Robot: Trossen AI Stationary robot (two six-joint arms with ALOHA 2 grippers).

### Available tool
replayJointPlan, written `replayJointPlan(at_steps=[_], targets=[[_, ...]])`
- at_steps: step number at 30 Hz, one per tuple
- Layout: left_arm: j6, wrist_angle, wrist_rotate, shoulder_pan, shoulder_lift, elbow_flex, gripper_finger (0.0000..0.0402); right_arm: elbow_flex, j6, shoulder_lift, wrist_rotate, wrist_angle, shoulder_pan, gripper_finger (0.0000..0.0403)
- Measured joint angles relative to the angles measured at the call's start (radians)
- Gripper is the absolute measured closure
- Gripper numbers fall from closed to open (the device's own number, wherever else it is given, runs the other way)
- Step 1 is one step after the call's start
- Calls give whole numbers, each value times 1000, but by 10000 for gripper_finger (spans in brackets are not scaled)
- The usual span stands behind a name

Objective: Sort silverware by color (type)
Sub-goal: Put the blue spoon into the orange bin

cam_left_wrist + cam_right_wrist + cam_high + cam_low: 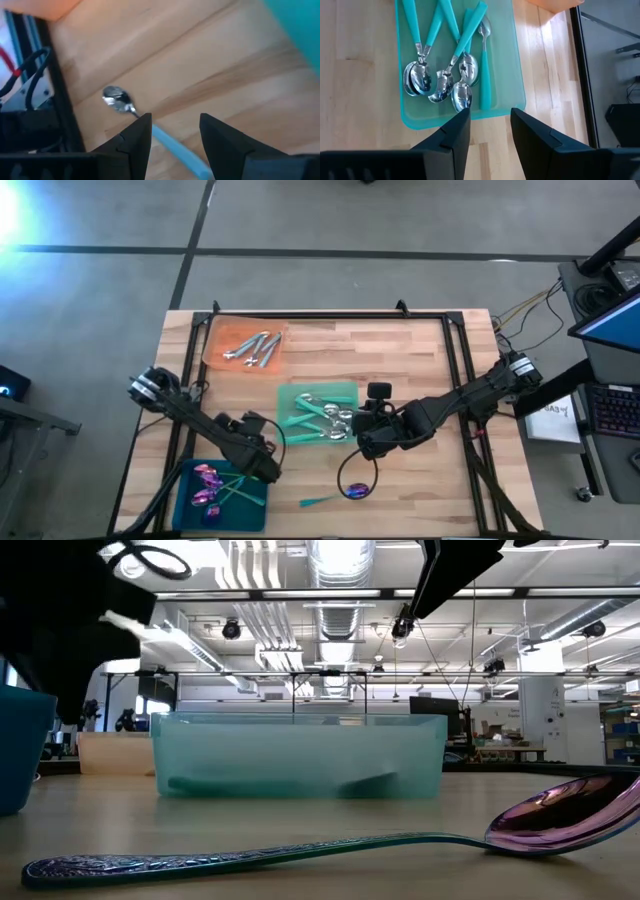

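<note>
My left gripper should grab the silver-headed spoon by its blue handle point(162, 136) next, beside the spoon's neck. Then it can sort the spoon into the orange tray.
Three trays hold silverware: an orange tray point(245, 342) with pale-blue-handled silver pieces, a green tray point(318, 412) with teal-handled silver spoons point(440, 75), and a blue tray point(215, 492) with purple-headed spoons. One purple-headed spoon point(352, 491) lies loose on the wood, its bowl point(560, 815) near the front edge. My left gripper point(175, 130) hangs open over a silver-headed, blue-handled spoon point(117, 97) lying flat on the table; its handle runs between the fingers. In the high view my left arm point(262, 463) hides that spoon. My right gripper point(490, 127) hovers open and empty by the green tray's near edge.
A black frame point(330, 317) runs along the far edge and both sides of the wooden table. Cables and a frame rail point(30, 95) lie close beside the left gripper's spoon. Bare wood point(420, 370) lies to the right of the trays.
</note>
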Motion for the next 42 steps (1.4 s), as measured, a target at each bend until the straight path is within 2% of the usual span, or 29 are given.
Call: replayJointPlan(at_steps=[8,16,22,28,38,42], targets=[[-109,31,44,-8,-76,-114,251,0,0,0,0,-5,0,277],[-186,241,84,-20,-264,-325,251,0,-23,0,0,-5,0,273],[-313,287,95,-20,-418,-465,251,0,-29,0,0,-6,0,277],[-323,493,126,-20,-533,-586,251,0,-37,0,0,-7,0,280],[-397,570,168,-19,-550,-704,251,0,-46,0,0,-7,0,280],[-389,579,178,-19,-553,-725,269,0,-62,0,0,-6,0,280]])
